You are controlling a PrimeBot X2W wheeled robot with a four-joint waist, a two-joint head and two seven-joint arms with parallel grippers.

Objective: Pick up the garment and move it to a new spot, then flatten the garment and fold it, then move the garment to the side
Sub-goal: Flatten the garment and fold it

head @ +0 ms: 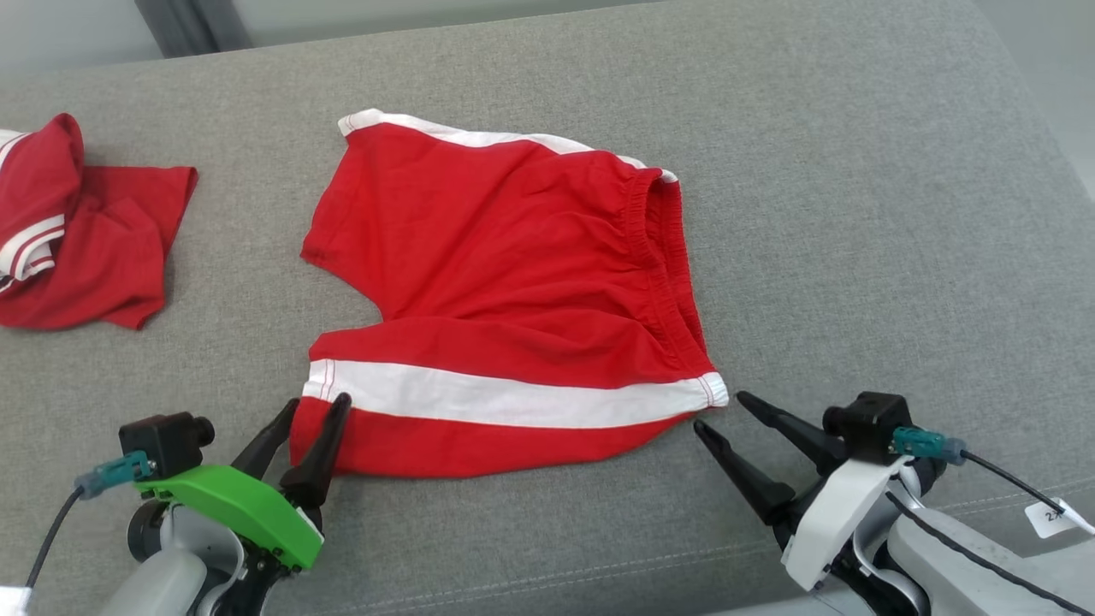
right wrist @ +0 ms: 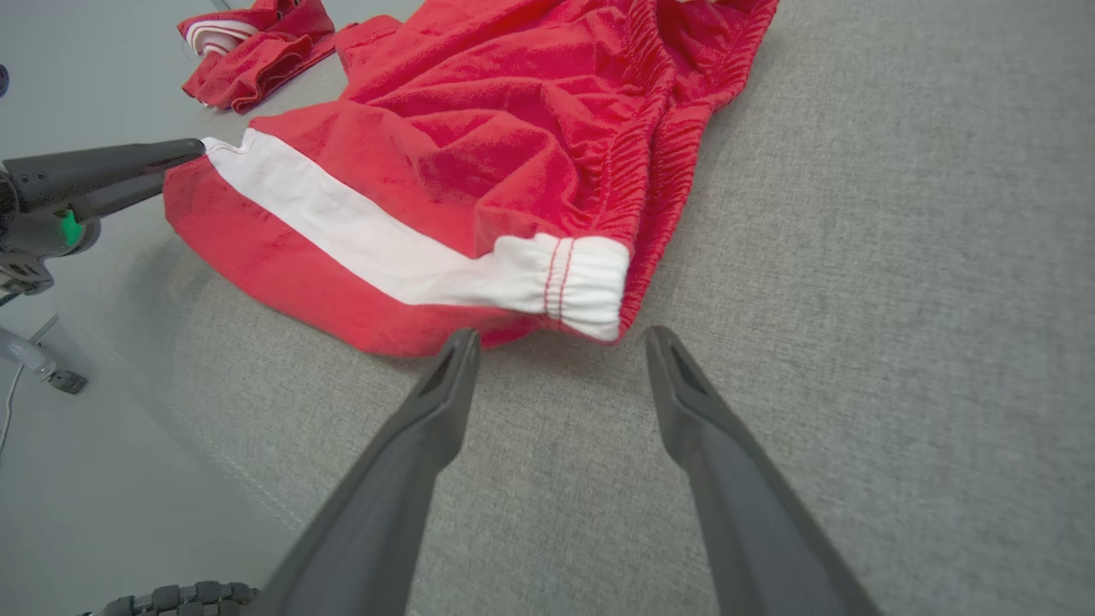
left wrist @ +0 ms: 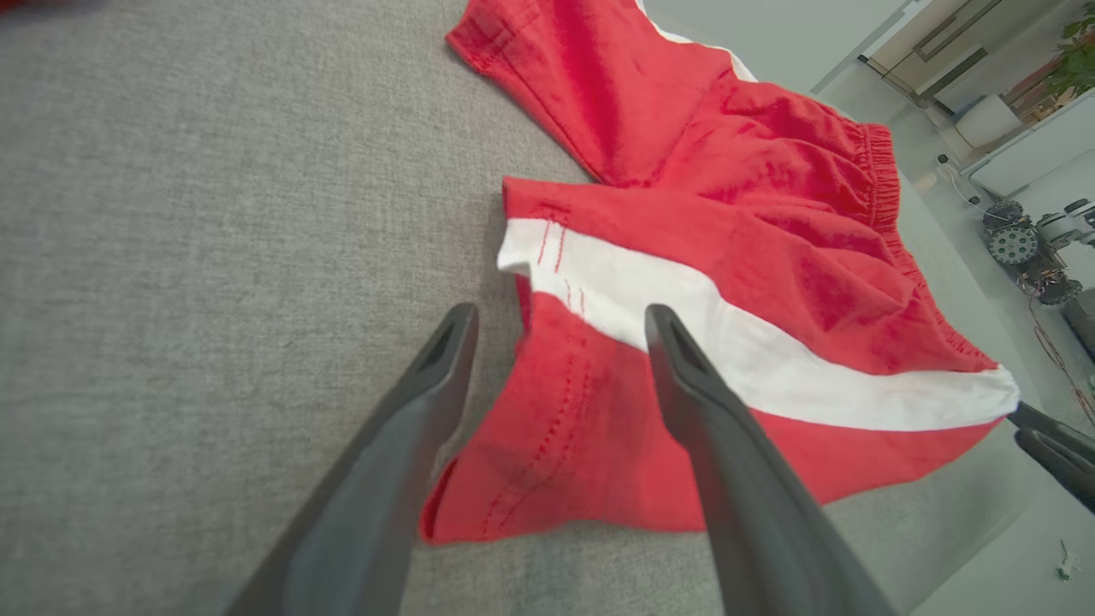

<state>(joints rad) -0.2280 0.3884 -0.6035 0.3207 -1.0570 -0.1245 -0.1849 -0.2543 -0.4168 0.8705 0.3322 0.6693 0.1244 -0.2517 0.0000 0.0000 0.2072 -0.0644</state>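
The white waistband corner stands up off the cushion while the red cloth lies loose, so my right gripper should grab the garment by that corner next.
The garment is a pair of red shorts with white side stripes, spread on the grey cushion with its waistband to the right. My left gripper stands open over the near leg hem; in the left wrist view the hem corner of the garment lies between the spread fingers. My right gripper is open just short of the white waistband corner. In the right wrist view that corner of the garment lies just beyond the fingertips, apart from them.
A second red garment with white trim lies crumpled at the far left of the grey cushion. The cushion's front edge runs just behind both grippers. Bare cushion stretches to the right of the shorts and along the back.
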